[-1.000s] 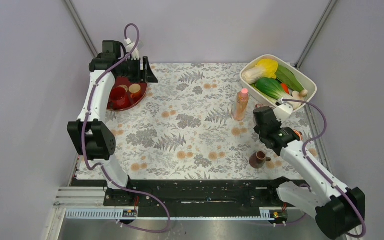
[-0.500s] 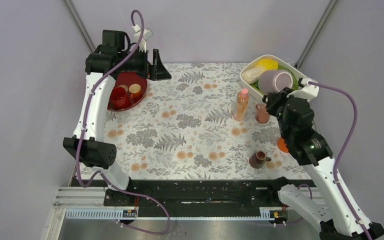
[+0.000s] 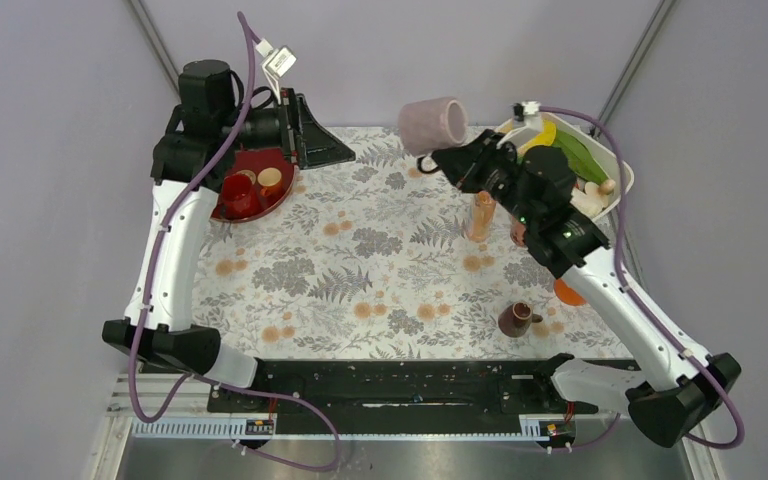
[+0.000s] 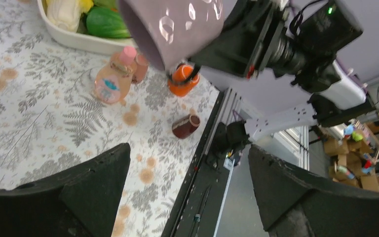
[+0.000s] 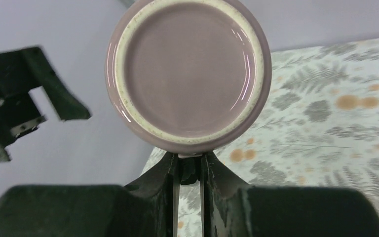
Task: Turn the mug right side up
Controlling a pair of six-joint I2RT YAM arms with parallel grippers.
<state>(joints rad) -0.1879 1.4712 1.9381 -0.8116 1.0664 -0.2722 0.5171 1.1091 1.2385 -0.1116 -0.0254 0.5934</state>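
My left gripper grabs the mug by its rim at the open end next, leaving the mug's base free to set it upright.
The pale pink mug hangs on its side high above the back of the table. My right gripper is shut on it from below. In the right wrist view the mug's round base faces the camera, and my right gripper pinches its dark handle. My left gripper is open and empty, raised at the back left, pointing at the mug from a short gap. In the left wrist view the mug fills the top, well beyond the left gripper.
A red tray at the back left holds a glossy red mug and a small cup. An orange bottle and a small mauve cup stand right of centre. A white bin of vegetables is at the back right; a brown cup is near the front.
My right arm has lifted the mug from the right side of the table, up over the bin, then left to the back centre. My left gripper has risen and swung right toward it.
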